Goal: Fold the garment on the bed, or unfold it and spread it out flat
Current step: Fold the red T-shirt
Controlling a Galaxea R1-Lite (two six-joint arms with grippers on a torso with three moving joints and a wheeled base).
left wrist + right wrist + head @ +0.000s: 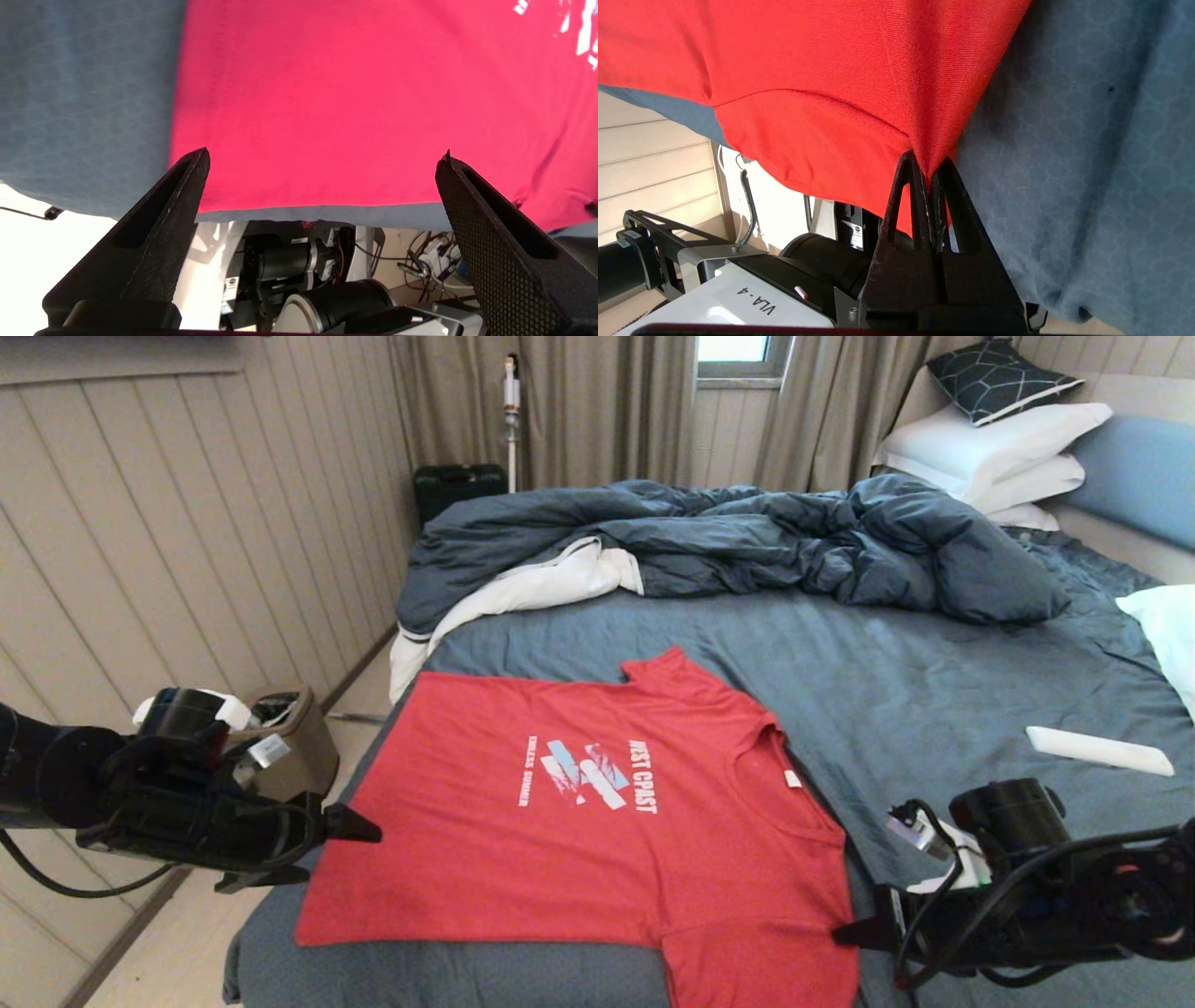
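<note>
My left gripper grabs the T-shirt's side edge near the bottom hem [381,939] next, to fold the red T-shirt toward its chest print [587,774].
The garment [579,821], a red T-shirt with a white and light-blue chest print, lies spread flat on the slate-blue sheet of the bed [840,663], at its near end. My left gripper [359,828] hovers at the shirt's bottom hem, open, with nothing between its wide-set fingers [187,186]; the hem [327,140] lies just beyond them. At the near sleeve, my right gripper [845,931] is shut on a pinch of red cloth [924,154], which puckers where the tips [929,168] meet.
A rumpled dark blue duvet [747,541] with white lining lies across the far half of the bed. White pillows [990,457] stack against the headboard. A white flat object [1097,749] lies on the sheet at right. A bin [289,737] stands on the floor at left.
</note>
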